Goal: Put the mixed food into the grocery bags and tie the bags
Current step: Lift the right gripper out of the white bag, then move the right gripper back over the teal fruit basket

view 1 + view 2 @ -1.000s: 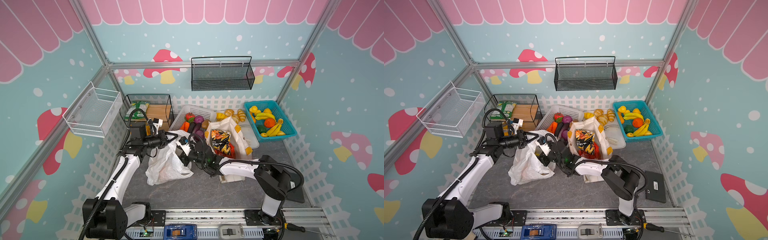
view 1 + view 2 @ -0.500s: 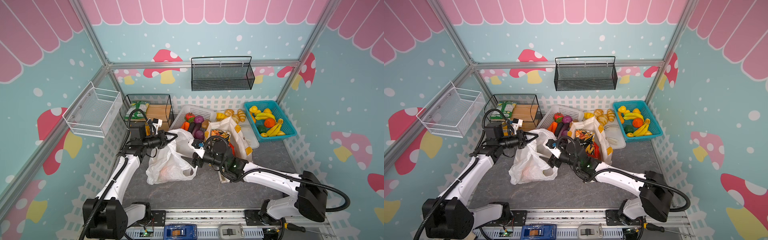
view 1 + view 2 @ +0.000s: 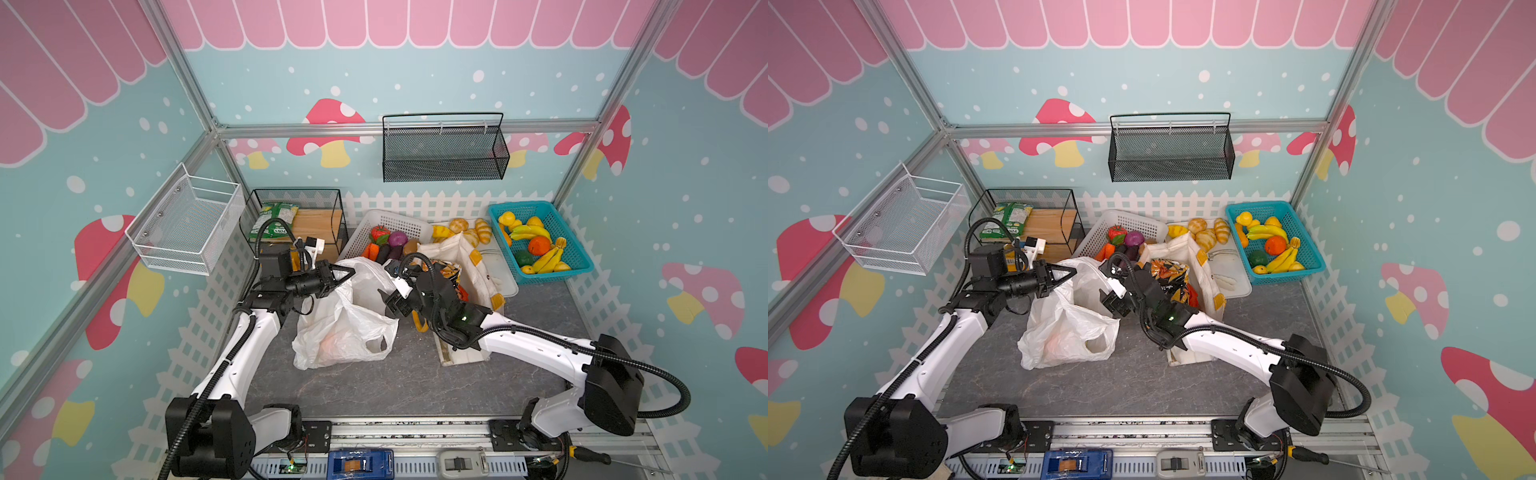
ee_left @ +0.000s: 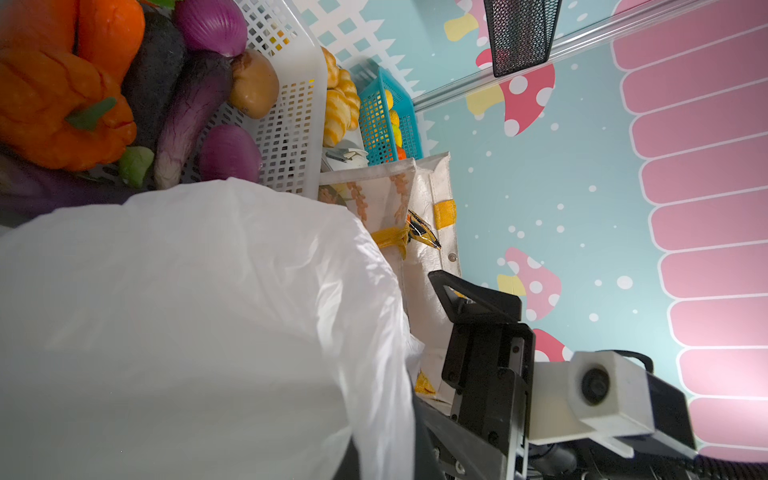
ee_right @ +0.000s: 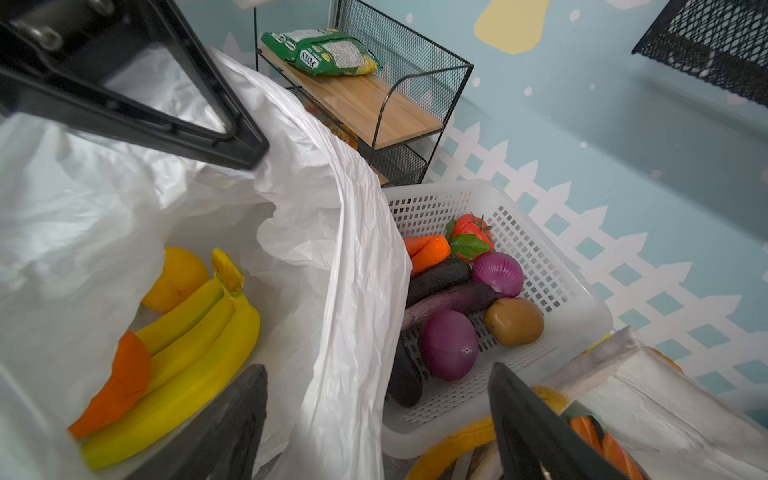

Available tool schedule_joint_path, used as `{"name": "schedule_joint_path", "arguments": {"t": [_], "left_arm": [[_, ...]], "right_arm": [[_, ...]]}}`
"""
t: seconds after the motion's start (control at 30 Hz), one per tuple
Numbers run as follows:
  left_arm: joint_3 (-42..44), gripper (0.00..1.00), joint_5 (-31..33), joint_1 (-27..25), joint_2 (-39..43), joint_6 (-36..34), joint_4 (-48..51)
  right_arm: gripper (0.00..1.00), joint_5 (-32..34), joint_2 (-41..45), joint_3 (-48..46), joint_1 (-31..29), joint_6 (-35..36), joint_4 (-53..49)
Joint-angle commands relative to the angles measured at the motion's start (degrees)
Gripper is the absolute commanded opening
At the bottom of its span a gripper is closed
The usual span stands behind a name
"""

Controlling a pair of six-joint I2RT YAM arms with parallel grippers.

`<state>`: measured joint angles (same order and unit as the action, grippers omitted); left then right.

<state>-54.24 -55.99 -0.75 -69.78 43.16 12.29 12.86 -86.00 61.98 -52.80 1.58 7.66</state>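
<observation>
The white plastic grocery bag needs its opening stretched wider between both my grippers. My right gripper should next grab it by the bag's rim (image 3: 387, 299) (image 5: 342, 320) across from my left gripper.
The white plastic grocery bag (image 3: 345, 328) (image 3: 1067, 328) stands in the middle of the table with its mouth held up. My left gripper (image 3: 348, 273) (image 3: 1070, 273) is shut on the bag's far rim; its fingers (image 5: 187, 116) show against the plastic. My right gripper (image 3: 386, 301) (image 5: 374, 415) is open, and the bag's right rim (image 5: 332, 291) runs between its fingers. Inside lie bananas (image 5: 195, 332), an orange fruit (image 5: 120, 382) and a yellow fruit (image 5: 178, 274). The cream canvas tote (image 3: 478, 270) behind my right arm holds the patterned snack packet (image 3: 445, 271) and the red packet (image 3: 1190, 293).
A white basket (image 3: 395, 224) of aubergines, onions and carrots stands just behind the bag. A teal basket (image 3: 577, 257) of fruit is at the back right, bread rolls (image 3: 469, 228) beside it. A black wire shelf (image 3: 336, 216) with a green packet stands at the back left.
My right arm has unfolded, its elbow and shoulder swinging out to the right, while its gripper has moved up and to the right. The left gripper has not moved.
</observation>
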Motion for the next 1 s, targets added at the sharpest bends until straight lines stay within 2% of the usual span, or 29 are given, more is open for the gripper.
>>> {"name": "schedule_joint_path", "arguments": {"t": [0.0, 0.07, 0.1, 0.23, 0.37, 0.4, 0.5, 0.57, 0.73, 0.83, 0.97], "left_arm": [[0.5, 0.0, -0.5, 0.4, 0.3, 0.3, -1.1], [0.6, 0.0, -0.5, 0.4, 0.3, 0.3, -1.1], [0.6, 0.0, -0.5, 0.4, 0.2, 0.4, -1.1], [0.4, 0.0, -0.7, 0.4, 0.2, 0.4, -1.1], [0.3, 0.0, -0.8, 0.4, 0.7, 0.5, -1.1], [0.2, 0.0, -0.9, 0.4, 0.8, 0.5, -1.1], [-0.4, 0.0, -1.5, 0.5, 1.7, -0.1, 0.2], [-2.0, 0.0, -1.0, 0.5, 3.1, -3.8, 5.7], [-5.8, 0.0, 9.9, 0.5, 9.2, -14.5, 20.9], [-8.0, 0.0, 13.7, 0.6, 11.5, -17.6, 26.6], [-10.0, 0.0, 12.5, 0.5, 11.6, -18.4, 30.1]], "right_arm": [[0.8, -0.6, -2.4, 2.0, 0.1, -0.9, -3.4], [0.76, -1.9, -2.6, 1.8, 0.2, -1.5, -3.4], [0.7, -2.3, -2.6, 1.7, 0.2, -1.6, -3.6], [0.34, -3.1, -1.6, 2.1, 0.4, -1.4, -5.5], [0.07, -7.0, 2.3, 2.1, 0.7, -0.1, -6.4], [0.04, -7.9, 3.3, 2.1, 0.7, 0.2, -6.6], [0.0, -12.4, 7.2, 2.8, 0.8, 2.0, -7.7], [0.0, -17.1, 9.8, 3.8, 0.9, 3.1, -8.5], [0.0, -27.7, 14.3, 8.1, 0.9, 4.1, -10.1], [0.0, -30.5, 15.4, 10.9, 1.1, 3.5, -10.0], [0.0, -32.9, 14.7, 14.5, 1.8, 2.4, -10.5]]}}
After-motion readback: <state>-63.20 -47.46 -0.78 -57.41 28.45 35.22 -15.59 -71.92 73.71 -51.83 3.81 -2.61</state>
